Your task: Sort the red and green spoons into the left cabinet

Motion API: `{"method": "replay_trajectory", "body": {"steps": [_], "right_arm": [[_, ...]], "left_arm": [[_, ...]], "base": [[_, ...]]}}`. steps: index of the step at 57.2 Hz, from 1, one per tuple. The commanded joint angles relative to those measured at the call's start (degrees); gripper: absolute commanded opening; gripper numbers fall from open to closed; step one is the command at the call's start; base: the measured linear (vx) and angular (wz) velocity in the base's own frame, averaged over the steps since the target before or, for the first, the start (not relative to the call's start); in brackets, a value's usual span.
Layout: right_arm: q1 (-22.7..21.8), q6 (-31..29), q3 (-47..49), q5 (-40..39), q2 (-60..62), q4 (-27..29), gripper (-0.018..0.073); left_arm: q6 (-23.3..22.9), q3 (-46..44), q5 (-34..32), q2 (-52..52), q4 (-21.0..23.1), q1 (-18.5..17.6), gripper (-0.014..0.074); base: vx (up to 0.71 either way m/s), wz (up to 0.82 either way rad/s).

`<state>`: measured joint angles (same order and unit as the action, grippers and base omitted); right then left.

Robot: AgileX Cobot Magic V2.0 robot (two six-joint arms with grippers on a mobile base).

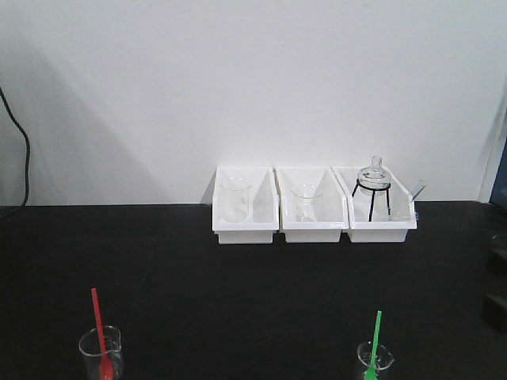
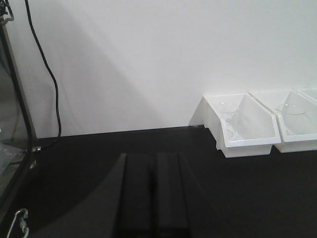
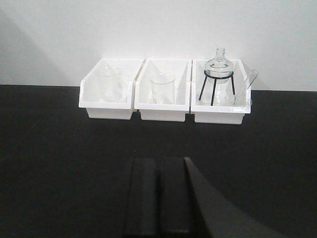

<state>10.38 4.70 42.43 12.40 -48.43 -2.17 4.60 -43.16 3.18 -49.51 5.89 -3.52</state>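
Observation:
The green spoon needs to be sorted into the left cabinet, so next my right gripper should grab it by its upright handle (image 1: 377, 332).
In the front view a red spoon (image 1: 98, 324) stands tilted in a small glass beaker (image 1: 101, 352) at the near left of the black table. A green spoon (image 1: 375, 340) leans in another glass beaker (image 1: 375, 360) at the near right. What look like my right gripper's fingertips appear at the right edge of the front view. My left gripper (image 2: 153, 163) shows in the left wrist view with its two dark fingers slightly apart, holding nothing, above bare black table. My right gripper (image 3: 158, 166) looks the same in the right wrist view: slightly open and empty. A glass-and-metal frame is in view at the far left of the left wrist view.
Three white bins (image 1: 245, 218) (image 1: 313, 218) (image 1: 383, 218) line the wall, holding a beaker, a second beaker and a round flask on a black tripod (image 1: 372, 186). A black cable (image 2: 49, 79) hangs at the far left beside the glass-and-metal frame (image 2: 17, 124).

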Motion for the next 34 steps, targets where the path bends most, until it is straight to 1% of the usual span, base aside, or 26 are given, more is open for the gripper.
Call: {"method": "replay_trajectory", "body": {"steps": [1,5,12,16,20,24,27,34], "right_arm": [[-0.23,-0.12,2.23,-3.9,0.31,-0.13,0.0182],[-0.23,-0.12,2.23,-3.63,0.31,-0.07,0.0264],[-0.23,-0.08,2.23,-3.63,0.31,1.84,0.0482],[-0.23,-0.08,2.23,-3.63,0.31,2.89,0.0592],[-0.23,-0.08,2.23,-3.63,0.31,4.0,0.068],[-0.23,-0.13,2.23,-3.63,0.31,5.3,0.0732],[-0.23,-0.13,2.23,-3.63,-0.18,5.39,0.073],[-0.23,-0.12,3.09,-3.03,-3.59,5.33,0.0714]], "left_arm": [[-0.47,-2.29,-5.08,0.4,0.41,-0.36,0.0207],[-0.47,-2.29,-5.02,0.4,0.41,-0.36,0.0287],[-0.47,-2.29,-4.85,0.4,0.41,-0.36,0.043],[-0.47,-2.29,-4.85,0.4,0.41,-0.36,0.0517],[-0.47,-2.29,-4.85,0.4,0.41,-0.36,0.0575],[-0.47,-2.29,-4.85,0.4,0.41,-0.36,0.0606],[-0.47,-2.29,-4.85,0.4,0.41,-0.36,0.0617],[-0.51,-2.29,-4.61,0.4,0.41,-0.36,0.0607]], "base": [[0.0,0.0],[0.0,0.0],[0.0,0.0],[0.0,0.0],[0.0,0.0],[0.0,0.0],[0.0,0.0],[0.0,0.0]]}}
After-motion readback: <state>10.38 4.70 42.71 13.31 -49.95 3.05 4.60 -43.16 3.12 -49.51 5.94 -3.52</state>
